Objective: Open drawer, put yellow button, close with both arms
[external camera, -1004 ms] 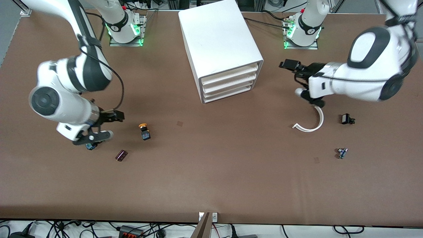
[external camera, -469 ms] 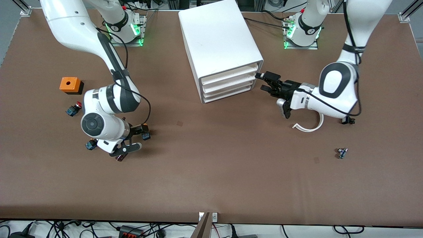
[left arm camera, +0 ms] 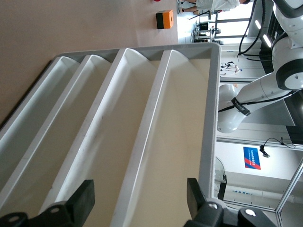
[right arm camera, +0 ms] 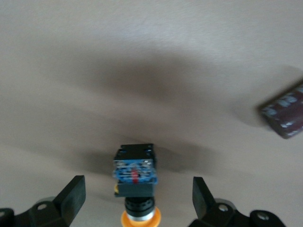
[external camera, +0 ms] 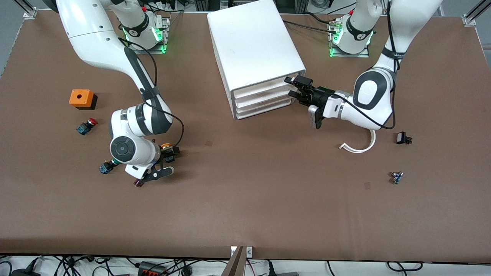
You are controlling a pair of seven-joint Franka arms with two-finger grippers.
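My right gripper is going to grab the yellow button by the black neck below its cap, to put it in the drawer.
The yellow button lies on its side on the table toward the right arm's end. My right gripper is low over it, open. In the right wrist view the button sits between the two fingers, touching neither, with its orange cap toward the gripper. The white cabinet stands mid-table with the drawer uppermost of four and pushed in. My left gripper is at the drawer fronts, open. In the left wrist view, the gripper has its fingers straddling the top drawer's front lip without gripping it.
An orange box, a red-capped button, another small button and a dark maroon part lie near the right arm. A white curved strip and two small parts lie toward the left arm's end.
My right gripper has moved across the table and come down around the yellow button. My left gripper has travelled from above the curved strip to the cabinet's drawer fronts.
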